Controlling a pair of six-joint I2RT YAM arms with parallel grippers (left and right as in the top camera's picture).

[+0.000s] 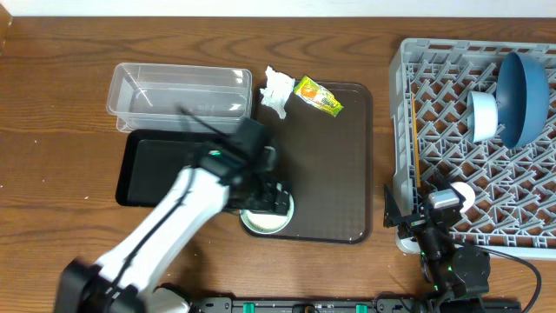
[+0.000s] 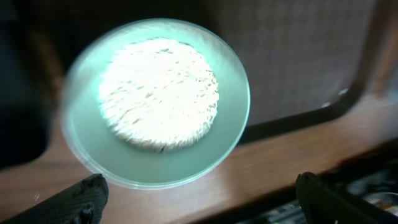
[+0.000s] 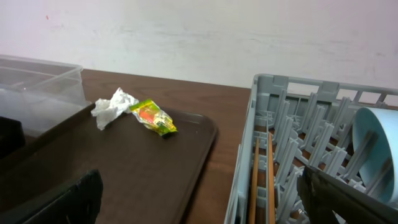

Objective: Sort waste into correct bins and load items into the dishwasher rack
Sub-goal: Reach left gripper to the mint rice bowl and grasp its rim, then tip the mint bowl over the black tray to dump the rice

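Observation:
My left gripper grabs the pale-green bowl by one edge of its rim next, so the bowl's top stays open to empty rice and rack (image 1: 404, 96) it.
A pale-green bowl (image 1: 265, 224) with white rice (image 2: 158, 93) sits at the front edge of the brown serving tray (image 1: 334, 165). My left gripper (image 1: 265, 198) hovers over it, open and empty; in the left wrist view (image 2: 202, 202) its fingers straddle the bowl's near rim (image 2: 155, 180). A crumpled white tissue (image 1: 278, 91) and a yellow-green wrapper (image 1: 319, 96) lie at the tray's far edge. The grey rack (image 1: 404, 96) holds a dark-blue bowl (image 1: 526, 96), a white-blue bowl (image 1: 483, 116), chopsticks (image 3: 261, 180) and a pale cup (image 1: 462, 193). My right gripper (image 3: 205, 205) is open at the rack's front-left corner.
The clear tub (image 1: 174, 91) stands at the back left, and the black tray (image 1: 156, 165) lies in front of it, partly under my left arm. The brown tray's rim (image 2: 298, 115) runs close to the table's front edge.

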